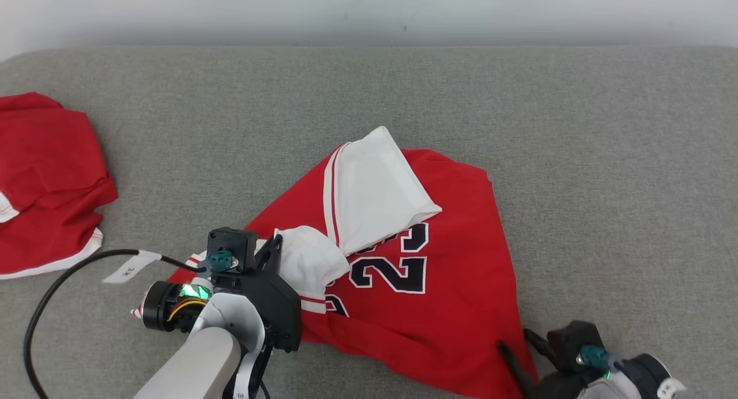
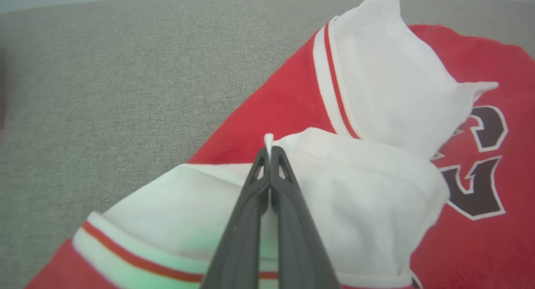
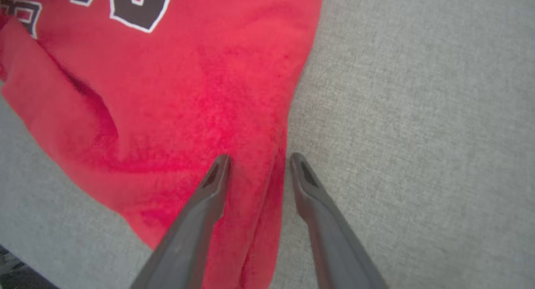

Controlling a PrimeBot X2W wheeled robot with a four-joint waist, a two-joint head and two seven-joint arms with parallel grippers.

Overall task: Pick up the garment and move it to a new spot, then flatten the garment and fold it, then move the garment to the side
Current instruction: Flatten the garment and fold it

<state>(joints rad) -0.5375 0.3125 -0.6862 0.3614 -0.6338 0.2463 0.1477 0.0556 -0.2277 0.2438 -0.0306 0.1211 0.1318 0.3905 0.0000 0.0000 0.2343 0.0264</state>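
Note:
The hem edge runs up in a narrow fold while the garment's body (image 1: 456, 316) lies slack, so my right gripper will grab the garment's red hem corner next.
The garment (image 1: 444, 272) is a red jersey with a black "23" and white lining, lying crumpled on the grey surface (image 1: 576, 128). Its white inner side is turned up near the middle. My left gripper (image 1: 277, 244) is at the garment's left side, and in the left wrist view it (image 2: 269, 153) is shut on a pinch of the white fabric (image 2: 376, 92). My right gripper (image 1: 515, 341) is at the garment's lower right corner. In the right wrist view it (image 3: 260, 158) stands open, with the red hem (image 3: 188, 92) running between its fingers.
A second red garment with white trim (image 1: 46, 180) lies bunched at the far left. A black cable (image 1: 57, 283) with a white tag (image 1: 130, 267) loops off my left wrist. The grey surface ends at a pale wall behind.

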